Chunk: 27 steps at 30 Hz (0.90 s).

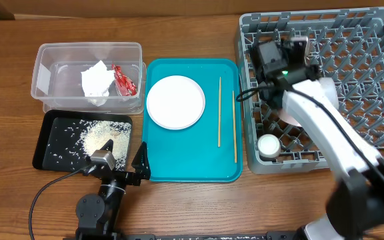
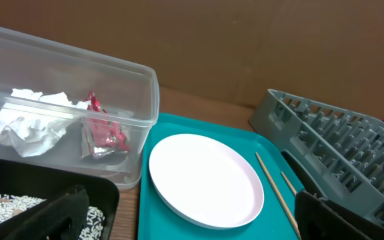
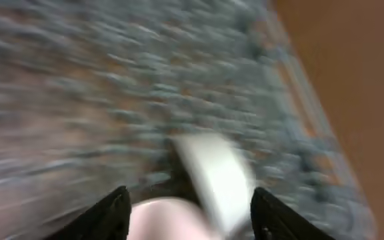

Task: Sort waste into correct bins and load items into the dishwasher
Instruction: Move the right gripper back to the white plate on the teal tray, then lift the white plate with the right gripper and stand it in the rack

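Next, my right gripper grabs the white plate by its rim facing the chopsticks. That leaves the plate's opposite edge free to load into the grey rack.
The clear tub holds the white napkin and the red wrapper; both also show in the left wrist view. Rice lies in the black tray. The white plate and two chopsticks lie on the teal tray. The grey rack holds the white cup and a pink bowl, partly under my right arm. My right gripper is open over the rack; its view is blurred, with the pink bowl low between the fingers. My left gripper is open and empty.
The left arm's base and cable sit at the table's front edge. The right arm crosses the rack's front half. A pale blurred shape lies ahead of the right fingers; I cannot tell what it is.
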### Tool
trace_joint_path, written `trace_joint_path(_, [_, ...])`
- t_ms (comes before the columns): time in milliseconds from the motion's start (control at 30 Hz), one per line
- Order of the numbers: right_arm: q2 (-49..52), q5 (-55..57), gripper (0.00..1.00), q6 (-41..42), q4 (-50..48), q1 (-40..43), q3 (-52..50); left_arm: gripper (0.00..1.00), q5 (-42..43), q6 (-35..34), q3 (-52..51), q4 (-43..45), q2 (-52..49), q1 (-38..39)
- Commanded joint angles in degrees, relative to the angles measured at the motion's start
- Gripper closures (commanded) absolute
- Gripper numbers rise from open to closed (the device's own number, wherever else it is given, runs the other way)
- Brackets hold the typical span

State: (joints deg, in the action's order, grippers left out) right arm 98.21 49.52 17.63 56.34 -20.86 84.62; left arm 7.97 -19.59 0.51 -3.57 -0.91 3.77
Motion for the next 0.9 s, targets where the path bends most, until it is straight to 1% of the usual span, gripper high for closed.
trace_joint_path(0, [-7.6,-26.9,0.42,0.3,0.4,-3.6,3.2,0.0,0.5,-0.5,-0.2,0.0,0.5,0.5])
trace_joint_path(67, [-8.1,-39.3,0.5,0.3,0.4,-5.0,3.2,0.0,0.4,-0.5,-0.2,0.0,0.5,0.5])
trace_joint_path(133, [-7.4,-50.2,0.51,0.3,-0.8,-6.6,2.1,0.0,0.5,-0.5,-0.2,0.0,0.5,0.5])
trace_joint_path(167, [-6.8,-53.0,0.51,0.5,-1.9,-7.5,1.1,0.0,0.4,-0.5,-0.2,0.0,0.5,0.5])
trace_joint_path(333, [-1.6,-53.7,0.49,6.8,-6.8,-11.2,-3.1,0.0,0.5,-0.5,-0.2,0.0,0.5,0.5])
trace_joint_path(367, [0.1,-53.7,0.47,8.3,-8.4,-11.8,-4.0,0.0,0.4,-0.5,-0.2,0.0,0.5,0.5])
trace_joint_path(433, [3.9,-53.7,0.46,11.6,-11.0,-12.4,-4.7,0.0,0.4,-0.5,-0.2,0.0,0.5,0.5])
trace_joint_path(467, [7.8,-53.7,0.46,13.1,-13.8,-12.5,-4.7,0.0,0.4,-0.5,-0.2,0.0,0.5,0.5])
trace_joint_path(667, [16.5,-54.2,0.47,14.4,-21.4,-12.5,-4.7,0.0,0.4,-0.5,-0.2,0.0,0.5,0.5])
trace_joint_path(733, [18.6,-54.2,0.55,15.6,-22.7,-12.5,-4.7,0.0,0.4,-0.5,-0.2,0.0,0.5,0.5])
trace_joint_path(800, [20.5,-54.4,0.64,16.9,-23.2,-12.5,-4.7,0.0,0.4,-0.5,-0.2,0.0,0.5,0.5])
trace_joint_path(867, [21.4,-55.2,0.83,17.1,-22.8,-12.6,-4.7,0.0,0.4,-0.5,-0.2,0.0,0.5,0.5])
